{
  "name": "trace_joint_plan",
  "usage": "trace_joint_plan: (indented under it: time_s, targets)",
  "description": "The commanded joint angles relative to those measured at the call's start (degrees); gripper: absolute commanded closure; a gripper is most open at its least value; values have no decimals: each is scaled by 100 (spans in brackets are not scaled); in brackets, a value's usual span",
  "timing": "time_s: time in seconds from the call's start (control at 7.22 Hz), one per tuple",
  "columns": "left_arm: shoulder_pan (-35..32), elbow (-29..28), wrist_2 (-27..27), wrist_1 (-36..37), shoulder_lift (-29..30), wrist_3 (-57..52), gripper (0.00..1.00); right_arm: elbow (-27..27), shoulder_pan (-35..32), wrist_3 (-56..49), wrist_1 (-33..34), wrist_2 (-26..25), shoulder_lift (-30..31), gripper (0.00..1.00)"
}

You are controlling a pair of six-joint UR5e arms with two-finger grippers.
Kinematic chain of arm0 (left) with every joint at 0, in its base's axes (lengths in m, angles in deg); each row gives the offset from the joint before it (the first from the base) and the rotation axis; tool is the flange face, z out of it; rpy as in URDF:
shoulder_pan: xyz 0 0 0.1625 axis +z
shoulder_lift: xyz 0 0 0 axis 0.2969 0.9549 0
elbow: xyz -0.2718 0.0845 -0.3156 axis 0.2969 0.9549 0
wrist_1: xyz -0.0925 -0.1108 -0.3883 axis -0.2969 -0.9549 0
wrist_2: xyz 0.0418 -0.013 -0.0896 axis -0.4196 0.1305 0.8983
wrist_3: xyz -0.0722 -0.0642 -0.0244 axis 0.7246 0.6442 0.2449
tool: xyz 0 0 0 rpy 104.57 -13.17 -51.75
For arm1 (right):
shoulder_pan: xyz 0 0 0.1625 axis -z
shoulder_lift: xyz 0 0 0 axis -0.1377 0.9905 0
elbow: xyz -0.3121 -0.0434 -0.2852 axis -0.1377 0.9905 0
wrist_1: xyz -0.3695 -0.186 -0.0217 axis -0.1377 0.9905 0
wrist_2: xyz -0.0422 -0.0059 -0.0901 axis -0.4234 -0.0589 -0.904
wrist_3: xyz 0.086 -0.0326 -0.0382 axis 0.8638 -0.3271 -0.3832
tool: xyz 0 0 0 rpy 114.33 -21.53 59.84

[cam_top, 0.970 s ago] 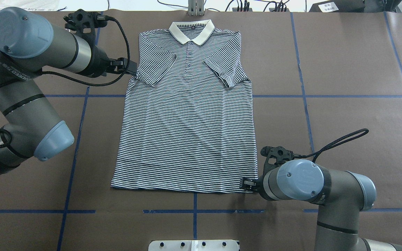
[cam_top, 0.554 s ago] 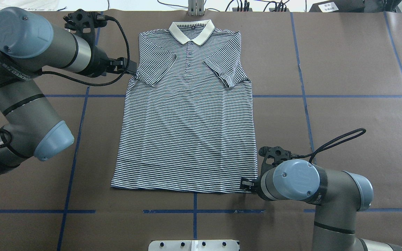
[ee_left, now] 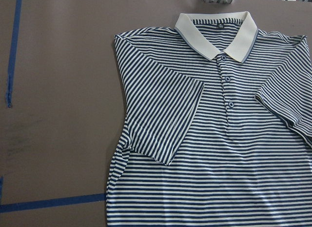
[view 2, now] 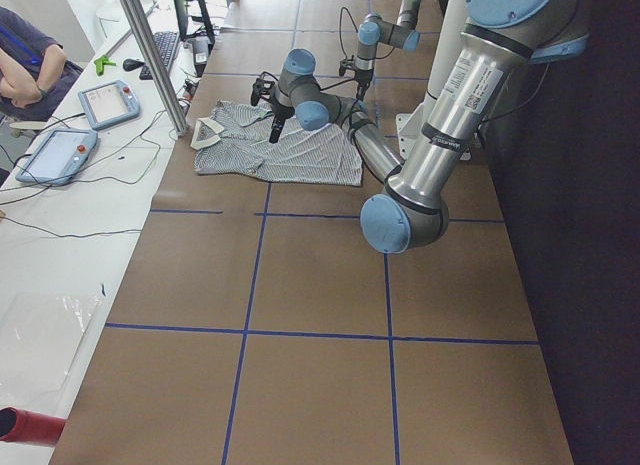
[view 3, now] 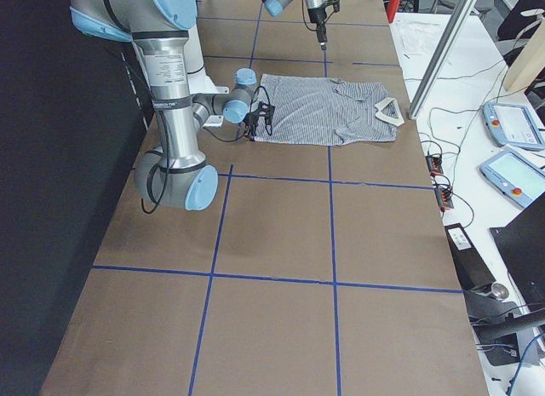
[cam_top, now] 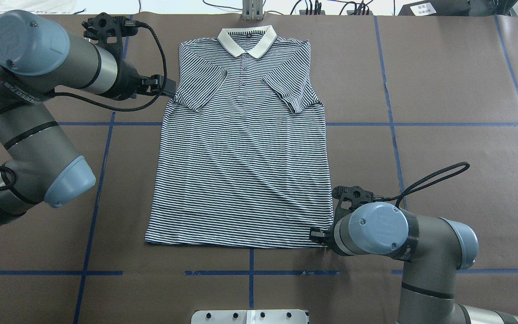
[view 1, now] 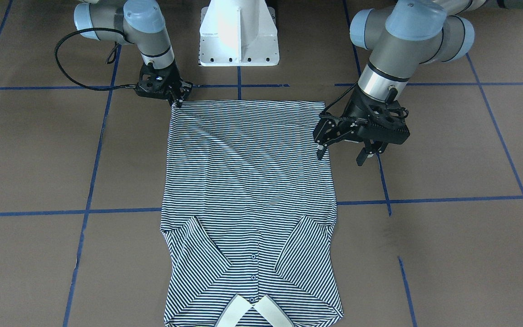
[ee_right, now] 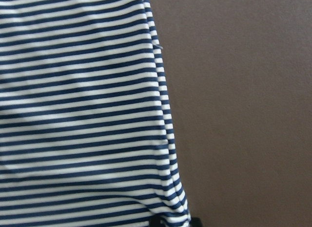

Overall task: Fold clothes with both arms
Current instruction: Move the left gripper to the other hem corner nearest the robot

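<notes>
My left gripper grabs the hem's free corner [view 1: 322,104] next, to fold the striped polo shirt's hem evenly onto the buttoned chest [view 1: 253,267].
The striped polo shirt [cam_top: 241,157] lies flat and face up on the brown table, cream collar [cam_top: 246,39] at the far edge, both sleeves folded in over the chest. My left gripper [cam_top: 170,88] is open and empty and hovers by the shirt's left sleeve; in the front view [view 1: 341,153] its fingers stand spread above the shirt's side edge. My right gripper [cam_top: 315,236] is low at the near right hem corner and shut on it [view 1: 179,101], with creases running out from that corner. The right wrist view shows the shirt's side edge [ee_right: 163,114].
The white pedestal base [view 1: 239,36] stands behind the hem. A white plate [cam_top: 250,316] sits at the near table edge, and a metal post [cam_top: 252,9] and cables lie past the collar. Blue tape lines cross the table. Tablets [view 2: 110,100] and an operator are off the far side.
My right arm has shifted slightly left and inward at the hem corner, and the hem has drawn in a little. The left arm has barely moved.
</notes>
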State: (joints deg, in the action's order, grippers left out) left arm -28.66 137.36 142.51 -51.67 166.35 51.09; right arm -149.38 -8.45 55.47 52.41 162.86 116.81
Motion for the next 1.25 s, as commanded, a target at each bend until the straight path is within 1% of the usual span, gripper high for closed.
trace_joint_plan:
  time_s: [0.0,0.14,0.28,0.42,0.55,0.83,0.97,1.11]
  targets:
    - [6,-7,0,0,8,0,0,-16,-42,-1,75,-1,-100,96]
    - [-3,-7,0,0,-1,8,0,-42,-68,8,233,-18,-240,100]
    - [-3,10,8,9,-27,61,0,-68,-77,26,251,-97,-267,100]
    - [41,167,43,0,-323,514,0,-190,-103,26,252,-228,-268,100]
    - [154,386,61,9,-570,1353,0,-305,-130,17,252,-203,-259,100]
    - [1109,1210,-79,122,-1411,2832,0,-428,-139,17,252,-203,-224,100]
    - [1888,1415,-697,375,-1598,3665,1,-429,-139,17,252,-212,-241,100]
    - [2565,1425,-1234,917,-1583,4395,3,-429,-139,17,243,-221,-259,100]
